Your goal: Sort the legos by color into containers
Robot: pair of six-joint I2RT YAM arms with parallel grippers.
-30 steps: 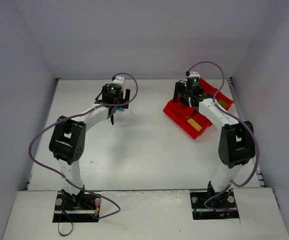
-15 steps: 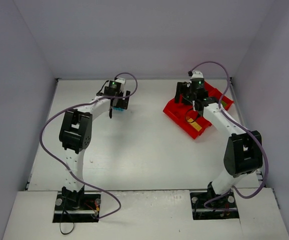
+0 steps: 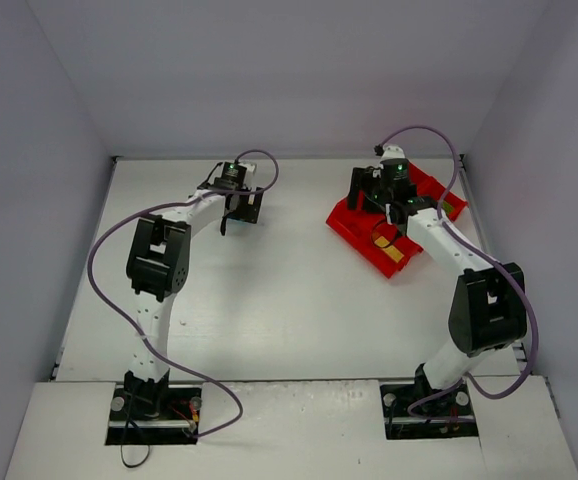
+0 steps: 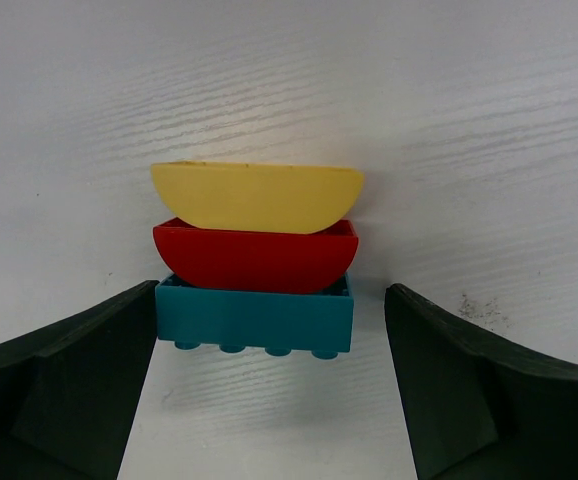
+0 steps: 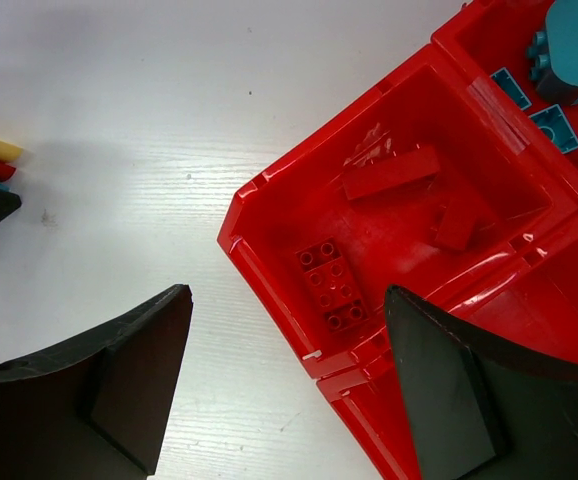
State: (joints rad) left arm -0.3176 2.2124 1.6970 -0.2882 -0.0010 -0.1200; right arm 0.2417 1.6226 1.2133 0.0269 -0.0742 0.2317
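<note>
My gripper's fingers are level with the blue brick's sides and closing would catch it, so it is time for my left gripper to close now.
In the left wrist view three legos lie stacked side-on on the white table: a yellow curved brick point(image 4: 257, 195), a red curved brick point(image 4: 256, 258) and a cyan-blue studded brick point(image 4: 254, 315). My left gripper point(image 4: 269, 400) is open, and its fingers stand either side of the blue brick without gripping it. In the top view the left gripper point(image 3: 241, 205) hides the stack. My right gripper point(image 5: 287, 390) is open and empty, above the red tray's point(image 5: 269, 298) left edge. One compartment holds red bricks point(image 5: 334, 285); another holds cyan ones point(image 5: 554, 128).
In the top view the tray point(image 3: 354, 228) sits at the back right, with a yellow brick point(image 3: 394, 250) in its near compartment and a green one point(image 3: 447, 208) at the far right. Grey walls stand on three sides of the table.
My left arm has moved down and now covers the blue brick seen earlier. My right gripper has shifted slightly back over the tray.
</note>
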